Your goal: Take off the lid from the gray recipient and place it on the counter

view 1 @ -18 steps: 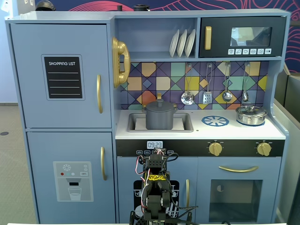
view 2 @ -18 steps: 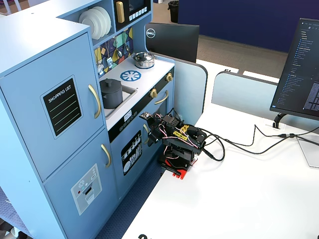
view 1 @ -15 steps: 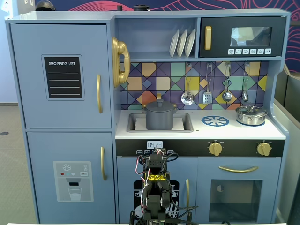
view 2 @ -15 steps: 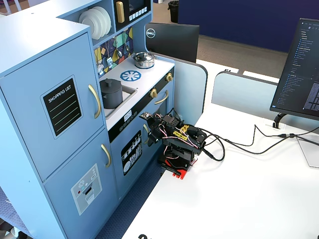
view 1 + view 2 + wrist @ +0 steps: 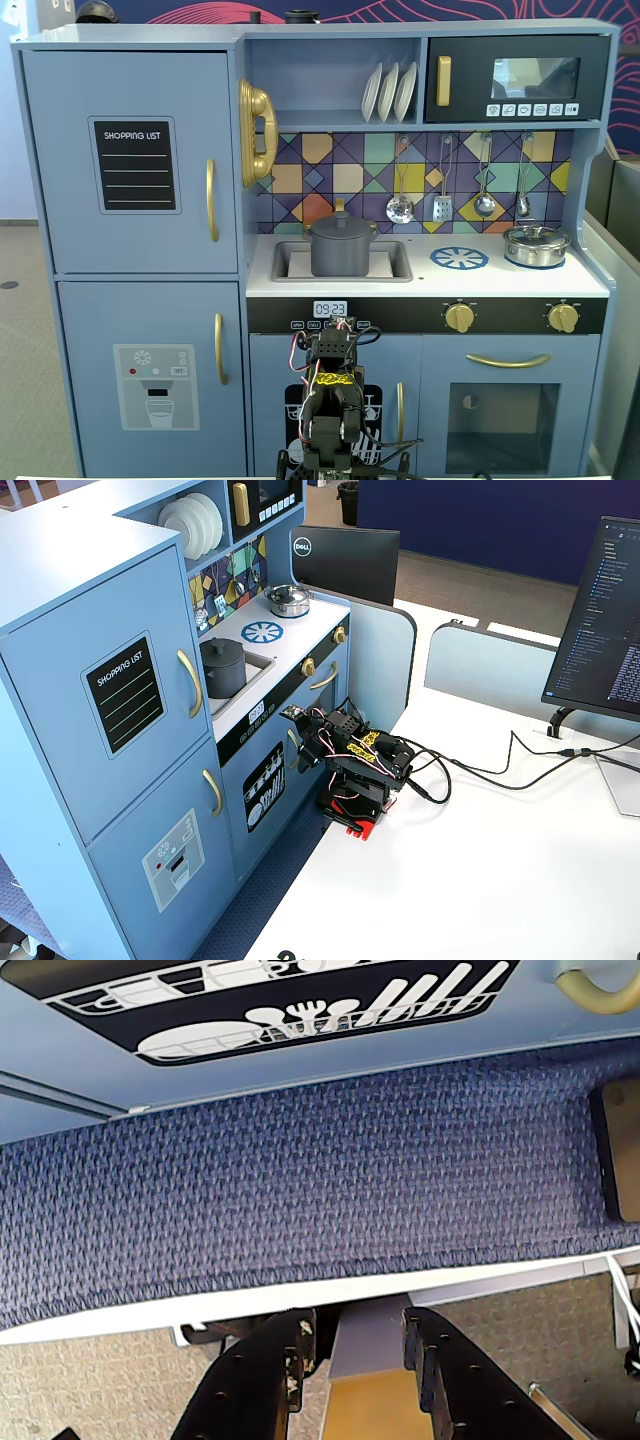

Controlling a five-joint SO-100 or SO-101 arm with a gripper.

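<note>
My gripper reaches and grabs the lid by its center knob next. Then it takes the lid off the gray pot.
The gray recipient stands in the recessed sink of the white counter. The dark gray lid with its small knob sits on top of it. Pot, lid and counter also show in the other fixed view. My arm is folded low in front of the toy kitchen, well below the counter and far from the pot. In the wrist view my gripper is open and empty, pointing down at the table edge and the blue carpet. The pot is out of the wrist view.
A shiny silver pot stands at the counter's right, next to a printed blue burner ring. Utensils hang on the back wall above the counter. The arm's base sits on a white desk with cables and monitors.
</note>
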